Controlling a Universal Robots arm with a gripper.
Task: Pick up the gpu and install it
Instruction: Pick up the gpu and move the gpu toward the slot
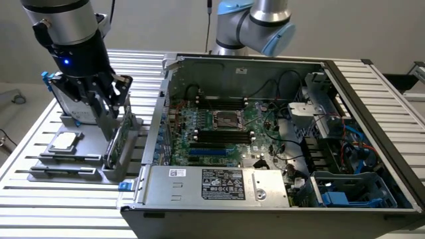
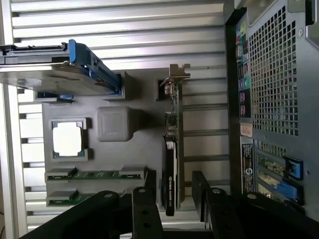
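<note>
Next, my gripper grabs the GPU by its shrouded upper edge [image 1: 117,135], since the GPU's lower side is down in the grey holder's slot [image 1: 114,172].
The gpu [image 1: 118,147] stands on edge in a slot of the grey holder [image 1: 129,164] on the slatted table, at the exterior view's left beside the open computer case. Seen edge-on in the wrist view, the gpu [image 2: 173,144] shows a thin green board with a black shroud and a silver bracket [image 2: 175,73] at the far end. My gripper [image 1: 114,122] hangs just above the card's near end. It is open. The two black fingers [image 2: 146,206] stand on either side of the card with a gap on each side. Nothing is held.
On the same holder [image 2: 137,149] are a silver hard drive with a blue frame [image 2: 55,74], a square silver chip [image 2: 67,138] and two memory sticks [image 2: 94,174]. The open case [image 1: 371,99] with its motherboard [image 1: 219,129] lies to the exterior view's right, its rear panel [image 2: 274,89] close to the card.
</note>
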